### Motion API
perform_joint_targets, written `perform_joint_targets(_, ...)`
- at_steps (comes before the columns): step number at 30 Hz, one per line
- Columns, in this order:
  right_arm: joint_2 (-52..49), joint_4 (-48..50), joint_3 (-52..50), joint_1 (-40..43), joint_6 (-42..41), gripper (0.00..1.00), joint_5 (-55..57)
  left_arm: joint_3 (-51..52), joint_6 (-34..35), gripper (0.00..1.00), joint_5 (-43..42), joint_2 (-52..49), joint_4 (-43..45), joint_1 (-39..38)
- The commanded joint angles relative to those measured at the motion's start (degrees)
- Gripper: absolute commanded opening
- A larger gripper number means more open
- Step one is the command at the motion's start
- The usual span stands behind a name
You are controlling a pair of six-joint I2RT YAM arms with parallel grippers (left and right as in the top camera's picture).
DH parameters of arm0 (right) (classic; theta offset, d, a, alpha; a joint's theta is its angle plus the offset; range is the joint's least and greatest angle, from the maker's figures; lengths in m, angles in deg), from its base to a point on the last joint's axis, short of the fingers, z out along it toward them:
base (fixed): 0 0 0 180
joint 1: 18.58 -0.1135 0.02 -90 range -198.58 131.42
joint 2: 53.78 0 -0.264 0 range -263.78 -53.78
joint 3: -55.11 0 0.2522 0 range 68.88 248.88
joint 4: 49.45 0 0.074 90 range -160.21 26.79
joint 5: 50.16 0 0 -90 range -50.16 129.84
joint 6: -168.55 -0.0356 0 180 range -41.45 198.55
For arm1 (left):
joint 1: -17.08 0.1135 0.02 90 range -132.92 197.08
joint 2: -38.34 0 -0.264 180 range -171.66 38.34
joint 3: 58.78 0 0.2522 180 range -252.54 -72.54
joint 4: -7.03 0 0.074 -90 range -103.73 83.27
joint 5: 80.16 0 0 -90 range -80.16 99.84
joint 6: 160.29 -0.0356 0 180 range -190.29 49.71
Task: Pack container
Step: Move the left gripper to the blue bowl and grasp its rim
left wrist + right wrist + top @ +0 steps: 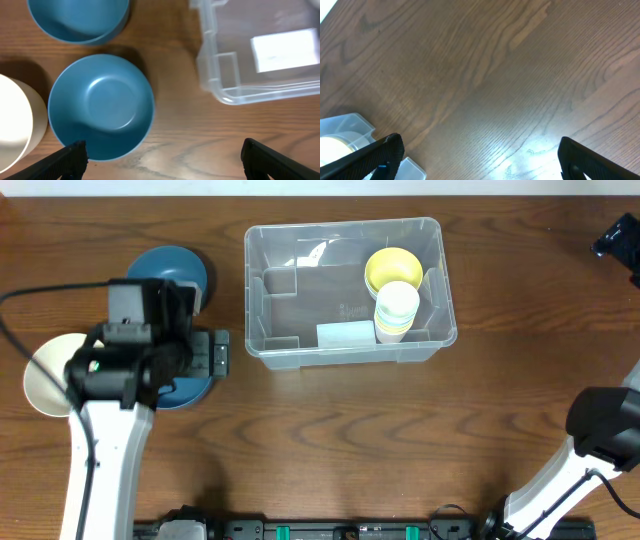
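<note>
My left gripper will take hold of the nearer blue bowl's rim (211, 382) (151, 102) on the side facing the container. This will leave the bowl's base free, so the bowl can be packed upright.
The container (345, 290), a large clear plastic bin, stands at the table's centre back. It holds a yellow bowl (392, 268), a stack of white and yellow cups (396, 310) and a white label (345, 335). My left gripper (215, 355) hovers open to its left, over a blue bowl (100, 107); nothing sits between the fingers (70, 160). The left wrist view shows the container's corner (225, 75) to the right. My right gripper (620, 238) is open at the far right back, above bare wood, with the container's corner (345, 130) at its lower left.
A second blue bowl (170, 270) lies behind the first one. A cream-white bowl (45, 375) sits at the left edge. The right arm's base (600, 430) stands at the front right.
</note>
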Motion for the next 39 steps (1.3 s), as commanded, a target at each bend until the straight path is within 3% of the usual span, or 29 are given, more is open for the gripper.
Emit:
perform_joint_targets(1, 0.6, 0.0, 0.7, 0.3, -0.9, 0.99, 0.4, 0.0, -0.9, 0.98, 3.2, -4.9, 0.1, 0.2)
perform_joint_targets(12, 0.6, 0.0, 0.7, 0.3, -0.9, 0.99, 0.4, 0.0, 11.4, 0.98, 3.1, -22.5, 1.6, 1.4)
perform_joint_targets(22, 0.6, 0.0, 0.7, 0.3, -0.9, 0.99, 0.4, 0.1, 23.5, 1.00, 2.9, -26.7, 6.3, 2.9)
perform_joint_targets(27, 0.6, 0.0, 0.7, 0.3, -0.9, 0.99, 0.4, 0.1, 28.2, 0.80, 2.9, -26.7, 9.8, 3.1)
perform_joint_targets(39, 0.6, 0.0, 0.7, 0.3, -0.9, 0.99, 0.4, 1.9, 28.4, 0.74, 2.8, -27.2, 12.2, 3.1)
